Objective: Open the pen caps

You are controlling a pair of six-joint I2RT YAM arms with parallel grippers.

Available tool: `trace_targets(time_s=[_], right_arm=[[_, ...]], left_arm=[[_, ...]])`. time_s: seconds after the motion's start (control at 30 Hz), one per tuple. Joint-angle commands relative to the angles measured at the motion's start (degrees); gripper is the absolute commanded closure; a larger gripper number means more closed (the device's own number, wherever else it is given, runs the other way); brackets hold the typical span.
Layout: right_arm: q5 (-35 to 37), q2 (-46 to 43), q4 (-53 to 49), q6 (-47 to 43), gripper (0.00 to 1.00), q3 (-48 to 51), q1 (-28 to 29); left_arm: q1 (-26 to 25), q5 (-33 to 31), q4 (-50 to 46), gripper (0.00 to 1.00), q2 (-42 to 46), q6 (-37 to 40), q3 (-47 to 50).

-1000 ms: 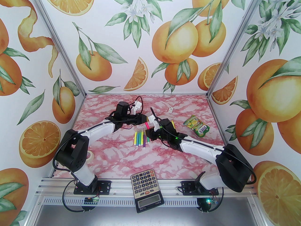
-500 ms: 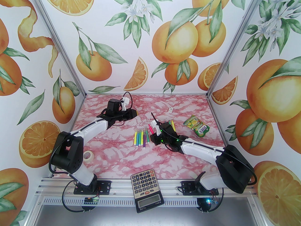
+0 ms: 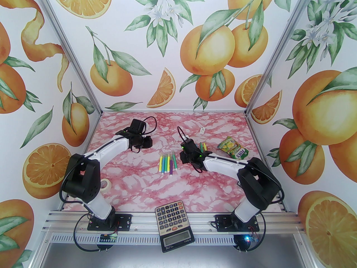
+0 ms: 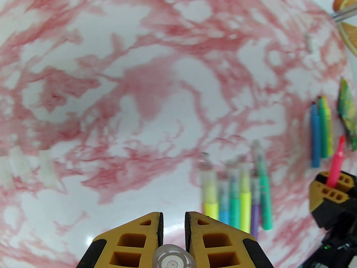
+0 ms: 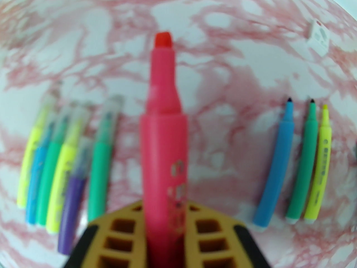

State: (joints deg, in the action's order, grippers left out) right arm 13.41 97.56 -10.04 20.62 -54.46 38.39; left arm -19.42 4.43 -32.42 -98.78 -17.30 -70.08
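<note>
Wide table parts the pink pen (image 5: 163,127) from the blue one, so it would drop short of the uncapped pens. My right gripper moves it toward them, before the release.
My right gripper (image 5: 164,205) is shut on an uncapped pink pen (image 5: 163,127), its red tip pointing away over the table. My left gripper (image 4: 173,219) is shut on a clear pen cap (image 4: 173,258) held deep between its fingers. From above, the left gripper (image 3: 147,142) is left of the row of capped pens and the right gripper (image 3: 181,158) is just right of it. Several capped pens (image 5: 64,166) lie side by side, with clear caps at their far ends. Three uncapped pens (image 5: 301,160), blue, green and yellow, lie to the right.
A green-yellow snack pouch (image 3: 233,149) lies at the right. A small white tag (image 3: 202,130) sits further back. A tape roll (image 3: 106,183) is near the left arm and a calculator (image 3: 174,225) is on the front rail. Pale translucent pieces (image 4: 16,165) lie at the left.
The two grippers met at the pink pen, then pulled apart. The left gripper drew back left with the cap and tipped down. The right arm folded in, still holding the pen.
</note>
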Motion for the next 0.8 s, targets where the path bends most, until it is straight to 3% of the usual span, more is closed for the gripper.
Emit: trace_targets(time_s=[0.0, 0.47, 0.77], right_arm=[[5.6, 2.1, -4.0, 3.0, 1.00, -2.4, -0.9], [6.7, 5.9, -4.5, 4.5, 0.88, -3.2, -3.3], [7.7, 8.3, -5.4, 4.9, 0.86, -4.3, -4.4]], left_arm=[[0.1, -6.2, -4.0, 1.00, -2.8, 2.9, -3.2], [0.8, -14.8, -8.9, 1.00, -14.1, 5.6, -11.2], [0.9, -19.2, -11.5, 1.00, -17.6, 6.6, -13.2]])
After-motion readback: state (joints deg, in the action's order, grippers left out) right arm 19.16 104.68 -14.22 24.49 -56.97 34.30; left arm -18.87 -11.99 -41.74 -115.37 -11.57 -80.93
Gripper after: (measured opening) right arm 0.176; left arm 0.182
